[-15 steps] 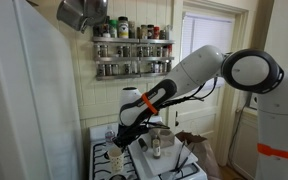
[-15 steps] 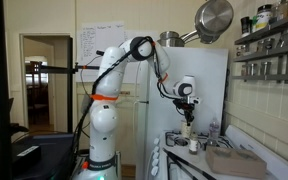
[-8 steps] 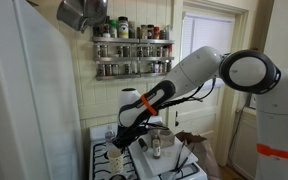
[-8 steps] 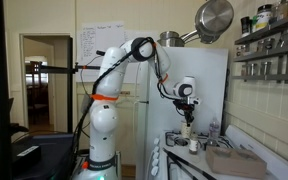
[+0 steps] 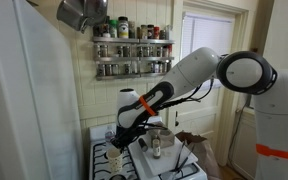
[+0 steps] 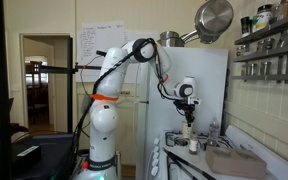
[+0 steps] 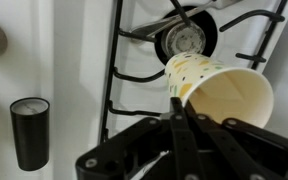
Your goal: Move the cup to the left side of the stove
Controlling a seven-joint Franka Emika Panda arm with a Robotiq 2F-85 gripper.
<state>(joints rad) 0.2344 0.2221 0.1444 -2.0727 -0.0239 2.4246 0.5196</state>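
The cup's base is just above the black grates beside the round burner, so my gripper releases the cup next.
In the wrist view my gripper [image 7: 179, 102] is shut on the rim of the cup [image 7: 229, 95], a whitish-cream cup with faint yellow specks, its open mouth tilted toward the camera. The cup hangs over the stove [image 7: 64, 60], beside a round burner [image 7: 187, 38] under black grates. In both exterior views the gripper [image 5: 120, 140] [image 6: 188, 127] points down just above the white stove top [image 5: 104, 160], with the speckled cup held in its fingers.
A slim dark cylinder lies on its side on the white cutting board beside the grates. A spice rack [image 5: 132, 50] hangs on the wall behind. A jar and other items [image 5: 156, 143] stand by the stove. A brown bag [image 6: 229, 160] lies nearby.
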